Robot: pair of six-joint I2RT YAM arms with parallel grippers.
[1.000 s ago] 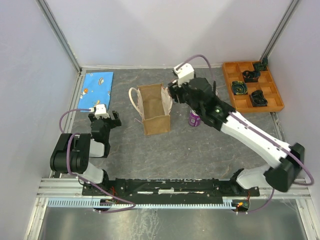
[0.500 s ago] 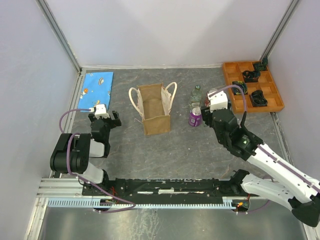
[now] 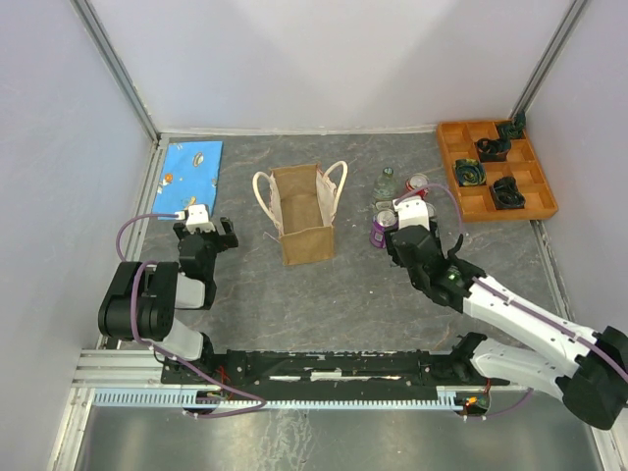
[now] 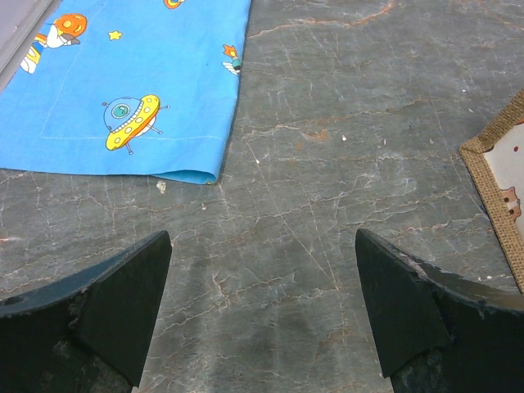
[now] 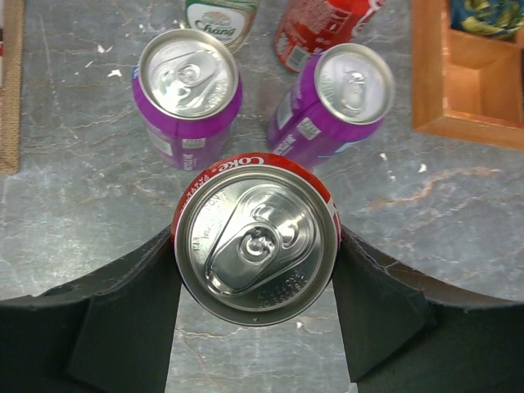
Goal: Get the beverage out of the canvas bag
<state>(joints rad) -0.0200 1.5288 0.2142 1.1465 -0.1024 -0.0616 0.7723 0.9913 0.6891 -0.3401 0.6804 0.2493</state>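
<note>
My right gripper must keep holding the can and should lower it about 6 cm before letting go: its top looks far larger than the purple cans' below, so it would drop onto the table beside them if I opened now.
In the right wrist view my right gripper (image 5: 255, 246) is shut on a red cola can, the beverage (image 5: 255, 237), with a finger pressed on each side, upright above the table. The tan canvas bag (image 3: 302, 211) stands open to the left of it, apart, its edge (image 5: 8, 90) just in view. From above, my right gripper (image 3: 400, 238) hides the held can. My left gripper (image 4: 262, 311) is open over bare table, with the bag's corner (image 4: 499, 180) at its right.
Just beyond the held can stand two purple cans (image 5: 187, 94) (image 5: 336, 102), a green-labelled bottle (image 5: 219, 12) and another red can (image 5: 315, 29). An orange compartment tray (image 3: 461, 201) sits back right. A blue printed cloth (image 3: 191, 167) lies back left.
My right arm has swung from the bag's right edge over to the right, then drawn back toward the near side, ending by the group of cans. The left arm has not moved.
</note>
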